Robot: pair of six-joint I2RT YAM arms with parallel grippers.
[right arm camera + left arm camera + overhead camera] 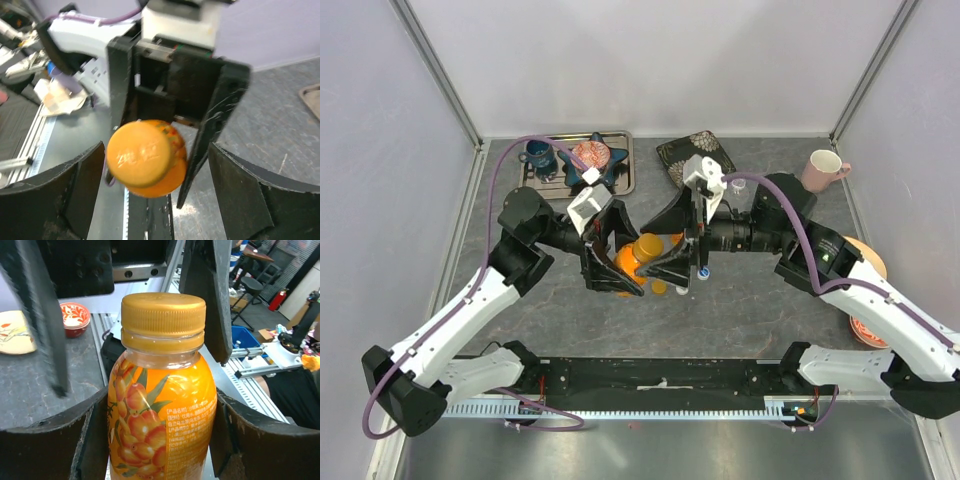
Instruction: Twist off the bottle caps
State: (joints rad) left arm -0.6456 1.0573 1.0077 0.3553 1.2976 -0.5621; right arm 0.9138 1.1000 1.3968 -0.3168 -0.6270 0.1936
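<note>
I next need to grip the opposite sides of the gold cap (163, 322) with my right gripper, rather than the bottle's body (162, 420), so that I can unscrew it.
An orange juice bottle (638, 256) with a gold cap (163, 320) is held above the table's middle. My left gripper (630, 256) is shut on the bottle's body (162, 420), with a finger on each side. My right gripper (662, 246) is open and faces the bottle from the right. In the right wrist view the cap (141, 152) sits between my spread right fingers (240, 195), nearer the left one, with gaps on both sides. The right fingers (216, 300) flank the cap in the left wrist view.
A metal tray (624, 178) at the back holds a blue mug (538, 157) and a star-shaped dish (592, 158). A dark patterned plate (695, 152) and a pink mug (823, 168) stand at the back right. Plates (868, 262) lie at the right edge. A small blue-capped item (703, 271) lies under the grippers.
</note>
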